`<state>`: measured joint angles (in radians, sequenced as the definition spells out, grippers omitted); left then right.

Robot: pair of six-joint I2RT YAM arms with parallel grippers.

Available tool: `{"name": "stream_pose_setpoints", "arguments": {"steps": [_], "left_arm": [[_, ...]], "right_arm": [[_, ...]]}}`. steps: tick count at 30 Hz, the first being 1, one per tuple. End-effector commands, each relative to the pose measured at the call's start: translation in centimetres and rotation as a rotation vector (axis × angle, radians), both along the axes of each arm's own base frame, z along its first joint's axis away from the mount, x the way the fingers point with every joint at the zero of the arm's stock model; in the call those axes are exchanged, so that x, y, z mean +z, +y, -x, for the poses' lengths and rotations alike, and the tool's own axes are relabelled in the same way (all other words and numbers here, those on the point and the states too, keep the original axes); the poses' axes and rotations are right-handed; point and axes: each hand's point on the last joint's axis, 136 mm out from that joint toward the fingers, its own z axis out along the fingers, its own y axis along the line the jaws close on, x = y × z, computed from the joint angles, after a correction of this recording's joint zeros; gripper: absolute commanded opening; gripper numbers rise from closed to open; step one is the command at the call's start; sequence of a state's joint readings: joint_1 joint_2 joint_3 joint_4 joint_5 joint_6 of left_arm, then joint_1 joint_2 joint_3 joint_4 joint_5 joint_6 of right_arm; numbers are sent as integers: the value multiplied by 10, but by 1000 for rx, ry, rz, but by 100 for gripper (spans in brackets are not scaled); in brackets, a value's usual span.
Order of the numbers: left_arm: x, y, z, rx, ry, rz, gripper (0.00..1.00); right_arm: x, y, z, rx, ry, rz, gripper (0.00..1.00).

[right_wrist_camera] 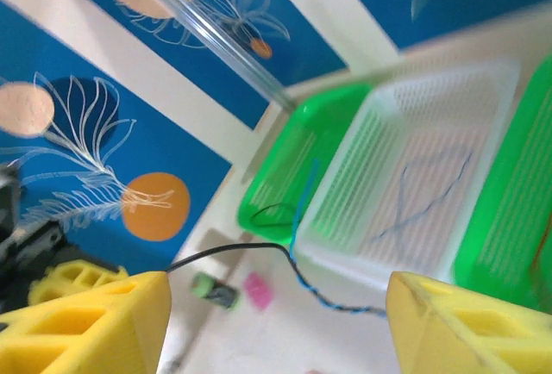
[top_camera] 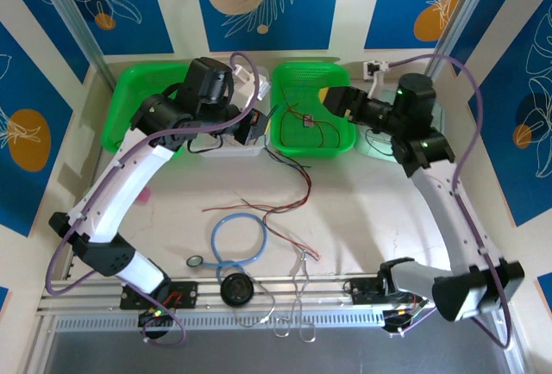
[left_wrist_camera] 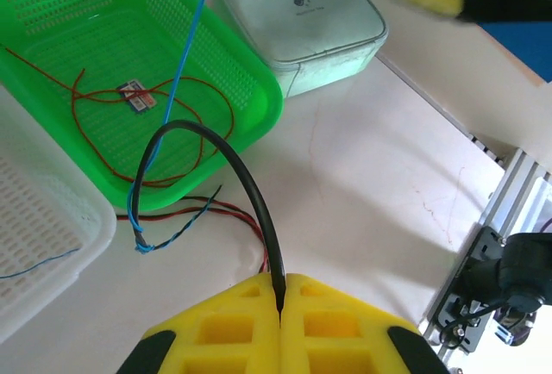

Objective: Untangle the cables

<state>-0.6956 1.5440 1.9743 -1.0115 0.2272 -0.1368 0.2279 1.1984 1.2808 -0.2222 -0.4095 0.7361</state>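
My right gripper grips only the blue cable near its loose end beyond the twist next, to untangle it from the black cable.
My left gripper is shut on a black cable that arcs up and away from its yellow fingers. A thin blue cable hangs beside it and twists with a dark strand lower down. A red cable lies coiled in the green basket. More red and black cables trail across the table. My right gripper is open with nothing between its fingers; the black cable and blue twisted cable run beyond it. From above, the left gripper is by the white basket and the right gripper is over the right green basket.
A white basket sits between two green baskets. A pale green zipped case stands beside the right green basket. A light-blue tube loop, a black round part and metal scissors lie near the front rail.
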Motion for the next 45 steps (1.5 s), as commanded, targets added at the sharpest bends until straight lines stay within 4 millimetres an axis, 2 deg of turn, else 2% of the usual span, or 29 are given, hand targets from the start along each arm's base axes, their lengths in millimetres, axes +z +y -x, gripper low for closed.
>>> {"name": "stream_pose_setpoints", "arguments": {"steps": [1, 7, 16, 20, 21, 22, 23, 27, 30, 38, 42, 45], "left_arm": [[7, 13, 4, 9, -45, -12, 0], [5, 13, 7, 14, -19, 1, 0], [3, 12, 8, 17, -3, 9, 0], [3, 13, 7, 29, -5, 8, 0], [4, 14, 7, 33, -7, 7, 0], [5, 15, 7, 36, -11, 8, 0], [5, 16, 6, 44, -12, 7, 0], [9, 22, -2, 79, -30, 5, 0], [21, 25, -5, 79, -90, 9, 0], [71, 28, -4, 2, -367, 34, 0], [94, 25, -5, -40, -494, 41, 0], [109, 32, -14, 4, -587, 24, 0]], "right_arm": [[-14, 22, 4, 29, 209, -147, 69], [-31, 58, -11, 71, 200, -143, 69], [-54, 89, -48, 94, 215, -147, 55], [-58, 97, -55, 113, 230, -161, 35], [-57, 97, -55, 112, 229, -163, 24], [-58, 97, -54, 110, 232, -163, 6], [-59, 94, -53, 97, 240, -164, 0], [-52, 85, -46, 61, 226, -158, 0], [-34, 72, -38, 9, 177, -133, 0], [30, 3, -18, -292, 11, -6, 0], [61, -16, -8, -364, -72, 11, 0], [79, -24, -5, -394, -126, 22, 0]]}}
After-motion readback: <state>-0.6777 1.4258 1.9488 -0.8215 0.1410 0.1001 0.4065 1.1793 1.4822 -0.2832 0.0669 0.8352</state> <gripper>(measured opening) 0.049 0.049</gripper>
